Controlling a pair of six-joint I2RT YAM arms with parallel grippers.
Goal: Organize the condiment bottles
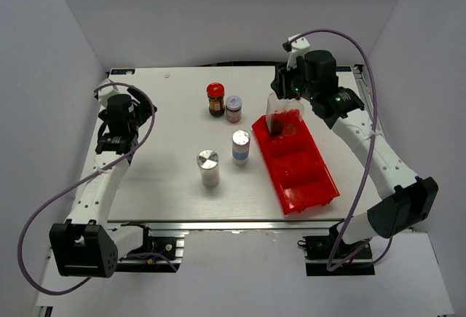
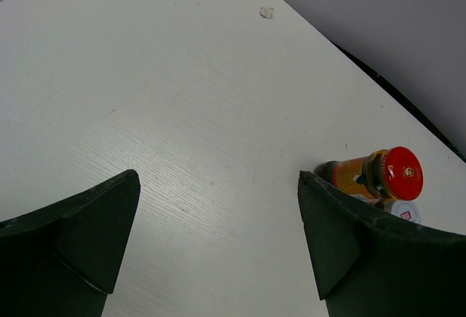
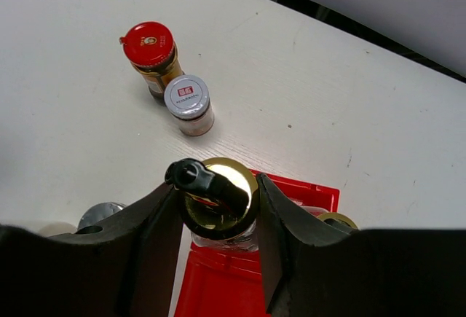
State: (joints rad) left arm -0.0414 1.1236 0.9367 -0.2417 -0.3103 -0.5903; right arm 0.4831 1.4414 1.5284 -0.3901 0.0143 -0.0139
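The clear glass bottle is hanging above the bottom of the bin's far section and would fall if I opened now. My right gripper needs to hold on to it until it gets down to the bottom there.
My right gripper (image 1: 285, 104) (image 3: 217, 186) is shut on a clear glass bottle with a gold stopper (image 3: 218, 204) and holds it upright over the far end of the long red bin (image 1: 306, 178). A second gold stopper (image 3: 336, 221) peeks out in the bin beside it. The red-lidded dark jar (image 1: 215, 98) (image 3: 149, 47) and the grey-lidded jar (image 1: 234, 108) (image 3: 187, 98) stand together at the table's far middle. Two silver-topped shakers (image 1: 241, 146) (image 1: 208, 167) stand mid-table. My left gripper (image 1: 113, 142) (image 2: 218, 178) is open and empty at the left, above bare table.
The red bin (image 3: 218, 288) lies slanted right of centre, with its nearer compartments holding nothing. The red-lidded jar (image 2: 386, 173) shows at the right edge of the left wrist view. Grey walls close in the table on three sides.
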